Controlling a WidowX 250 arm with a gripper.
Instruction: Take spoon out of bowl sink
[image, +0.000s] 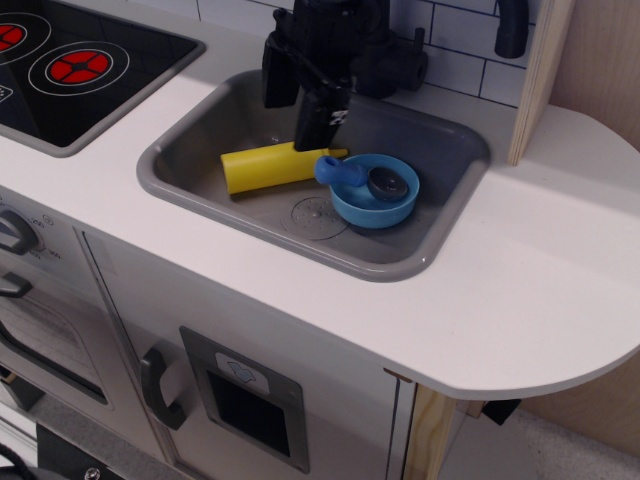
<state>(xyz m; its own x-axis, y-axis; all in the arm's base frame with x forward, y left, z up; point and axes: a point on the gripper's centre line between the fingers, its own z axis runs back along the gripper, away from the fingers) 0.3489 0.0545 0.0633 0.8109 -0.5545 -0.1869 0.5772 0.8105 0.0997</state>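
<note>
The gripper should next grab the spoon by its blue handle (339, 171), which sticks out over the bowl's rim, because the dark scoop (388, 183) is inside the bowl's sides.
The spoon (352, 174) lies in the light blue bowl (372, 216). Its blue handle sticks out over the bowl's left rim and its dark scoop (388, 183) rests inside. The bowl stands on the floor of the grey sink (395, 265), right of the drain mark (314, 213). My black gripper (300, 100) hangs above the back left part of the sink, up and left of the spoon's handle. Its two fingers are spread apart and hold nothing. It does not touch the spoon or the bowl.
A yellow squeeze bottle (266, 165) lies in the sink left of the bowl, partly under my gripper. A black stovetop with red rings (78, 66) is at the far left. A wooden post (538, 75) stands right of the sink, and white counter (520, 290) lies to the right.
</note>
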